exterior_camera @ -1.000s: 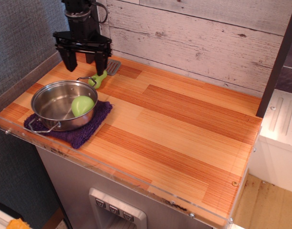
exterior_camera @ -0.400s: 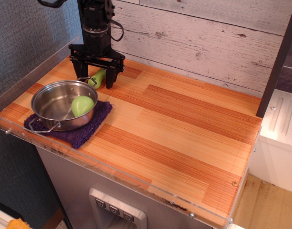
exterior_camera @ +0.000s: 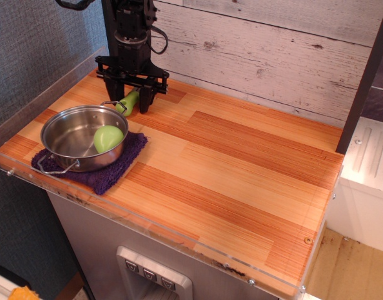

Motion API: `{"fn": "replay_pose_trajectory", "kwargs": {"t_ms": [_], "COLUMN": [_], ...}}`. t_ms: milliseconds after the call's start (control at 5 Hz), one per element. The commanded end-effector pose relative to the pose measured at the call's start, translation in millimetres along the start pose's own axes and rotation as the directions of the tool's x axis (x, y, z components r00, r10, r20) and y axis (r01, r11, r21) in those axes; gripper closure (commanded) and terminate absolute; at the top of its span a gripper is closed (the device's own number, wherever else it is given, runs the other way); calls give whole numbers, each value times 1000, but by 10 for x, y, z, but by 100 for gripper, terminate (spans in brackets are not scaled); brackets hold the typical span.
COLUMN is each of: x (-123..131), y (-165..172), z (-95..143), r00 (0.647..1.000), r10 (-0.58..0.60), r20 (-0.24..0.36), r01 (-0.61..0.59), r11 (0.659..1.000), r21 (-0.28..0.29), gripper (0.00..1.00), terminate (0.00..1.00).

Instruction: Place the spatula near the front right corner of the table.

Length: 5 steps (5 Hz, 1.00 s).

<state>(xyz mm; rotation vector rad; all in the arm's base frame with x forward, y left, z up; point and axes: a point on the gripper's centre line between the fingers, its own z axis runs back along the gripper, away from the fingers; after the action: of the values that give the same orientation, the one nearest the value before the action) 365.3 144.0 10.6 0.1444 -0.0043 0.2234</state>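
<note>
Next, my gripper grabs the spatula by its lime-green handle [exterior_camera: 127, 103] to place the spatula near the table's front corner.
The spatula [exterior_camera: 128, 102] lies at the back left of the table [exterior_camera: 241, 169], just behind the pot. Only its lime-green handle shows; the grey blade is hidden behind the gripper. My gripper [exterior_camera: 130, 104] is lowered over the spatula, pointing straight down, with one black finger on each side of the handle. The jaws stand apart with a gap wider than the handle. The spatula still rests on the wood. The table's front right corner [exterior_camera: 295, 265] is far from the gripper.
A steel pot [exterior_camera: 69, 134] holding a smooth green lump [exterior_camera: 108, 138] sits on a purple cloth [exterior_camera: 113, 172] at the front left. A clear acrylic rim [exterior_camera: 179, 240] edges the front. A white cabinet [exterior_camera: 367, 187] stands to the right. A plank wall runs behind.
The gripper moved right and down from above the pot's far side to straddle the spatula handle, now hiding the blade. Its fingers have drawn closer together.
</note>
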Motion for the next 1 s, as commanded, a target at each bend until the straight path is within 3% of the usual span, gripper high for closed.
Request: {"fn": "replay_pose_trajectory", "kwargs": {"t_ms": [0, 200, 400, 600, 800], "x": [39, 112, 98, -324, -914], "y": [131, 117, -336, -724, -1055], "z": [520, 701, 937, 1228, 1365], "r00": [990, 968, 952, 953, 951], "r10": [35, 68, -5, -110, -237], "r20": [134, 241, 305, 283, 201], "r01": [-30, -37, 72, 172, 275], "r11": [999, 990, 975, 964, 941], "r21": [-41, -133, -210, -202, -194], "gripper": [100, 100, 100, 100, 100], "terminate": [0, 0, 0, 0, 0]}}
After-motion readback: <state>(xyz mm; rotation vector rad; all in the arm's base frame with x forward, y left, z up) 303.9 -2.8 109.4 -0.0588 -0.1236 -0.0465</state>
